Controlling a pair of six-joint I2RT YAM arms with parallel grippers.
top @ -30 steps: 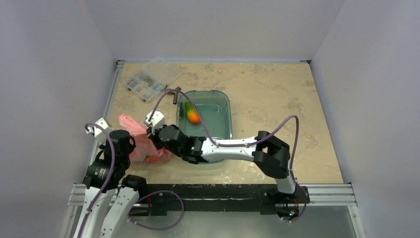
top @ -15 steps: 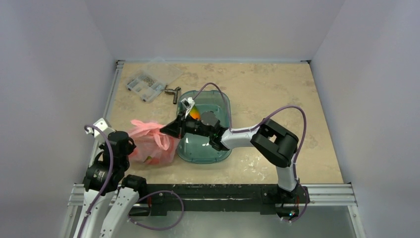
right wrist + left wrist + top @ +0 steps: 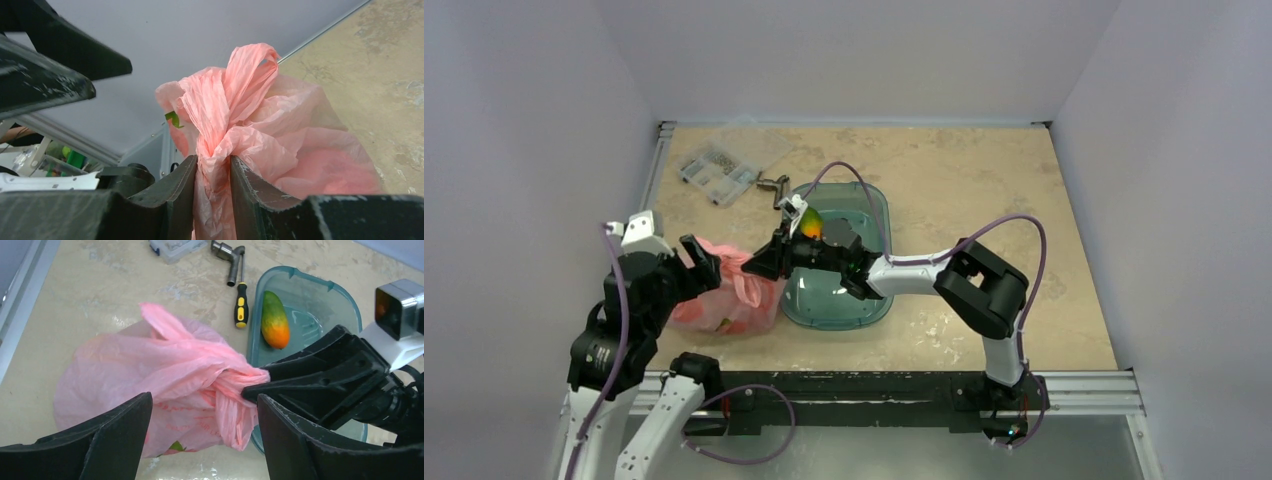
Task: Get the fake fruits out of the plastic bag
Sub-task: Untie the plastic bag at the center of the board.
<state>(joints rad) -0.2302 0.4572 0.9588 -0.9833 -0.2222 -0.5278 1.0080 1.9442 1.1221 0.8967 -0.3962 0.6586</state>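
Note:
The left gripper grabs the bag by its loose twisted handle end point(image 3: 705, 244) point(image 3: 159, 321) next, so the bag's opening stays free to open for the fruits.
The pink plastic bag point(image 3: 150, 365) lies on the table left of the teal tub, its handles bunched into a neck. My right gripper point(image 3: 214, 162) is shut on that neck, and from above it point(image 3: 754, 268) reaches in from the right. My left gripper point(image 3: 202, 407) hangs open over the bag's near side, touching nothing; seen from overhead, it point(image 3: 702, 262) is at the bag's left. The fake fruits are mostly hidden inside the plastic bag point(image 3: 719, 305). Only a green and red patch point(image 3: 170, 446) shows through its bottom.
The teal tub point(image 3: 884, 215) holds a green-to-orange mango-like fruit point(image 3: 275, 320). A black-and-yellow screwdriver point(image 3: 241, 302) and a metal pipe fitting point(image 3: 227, 252) lie behind the bag. A clear parts box point(image 3: 719, 165) sits at the far left. The left wall is close.
My left gripper, already open and clear of the bag, has lifted. My right gripper has pulled the bag's neck toward the tub and still pinches it.

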